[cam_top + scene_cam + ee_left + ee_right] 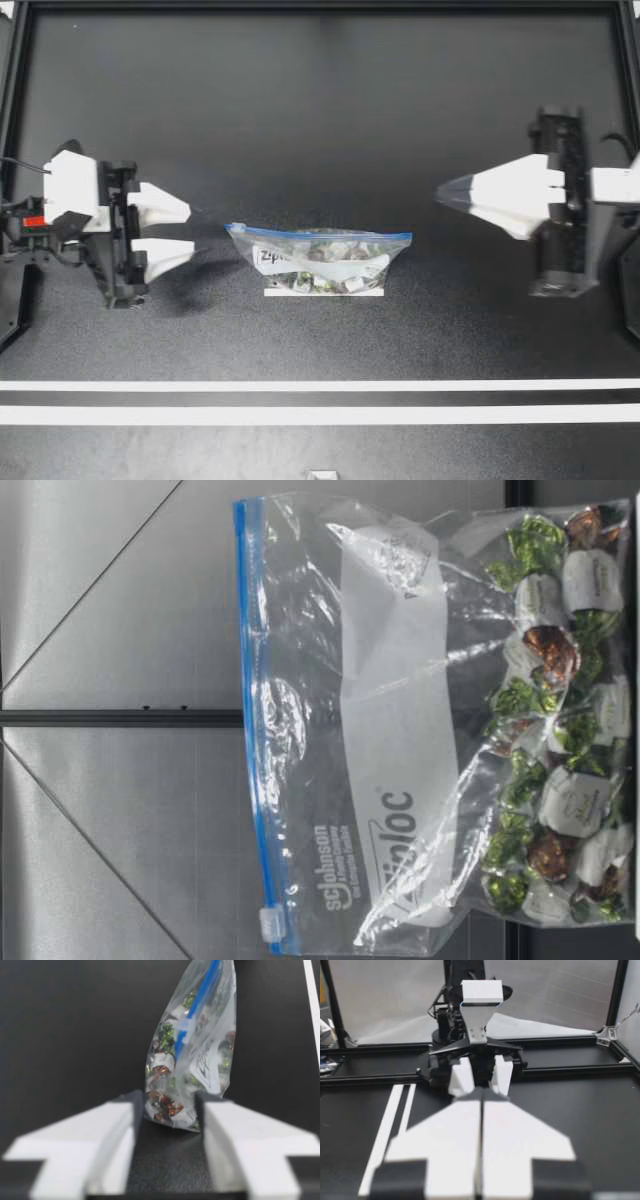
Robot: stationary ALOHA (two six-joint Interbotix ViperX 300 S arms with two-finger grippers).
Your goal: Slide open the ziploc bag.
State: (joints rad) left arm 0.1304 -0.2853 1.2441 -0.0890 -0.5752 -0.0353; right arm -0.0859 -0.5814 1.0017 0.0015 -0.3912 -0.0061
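My left gripper is to reach the ziploc bag and grab its blue zip's slider end (229, 227) (178, 1052), which leaves the slider free to slide open.
A clear ziploc bag (320, 260) holding wrapped candies stands upright at the table's middle, its blue zip strip (320, 235) along the top. The low view shows the bag (400, 730) close up, with its white slider (270, 921) at one end of the strip. My left gripper (190, 229) is open, a short way from the bag's slider end. From the left wrist view the bag (192, 1055) is just ahead of the open fingers (115, 1130), and the slider (184, 1027) shows on the strip. My right gripper (442, 192) is shut and empty, off the bag's other end, hovering apart from it.
Two white tape lines (320, 400) run across the table nearer its front edge. In the right wrist view my shut right gripper (481, 1091) points at the left arm (481, 1020) opposite; the bag is hidden behind it. A black frame (320, 6) borders the table.
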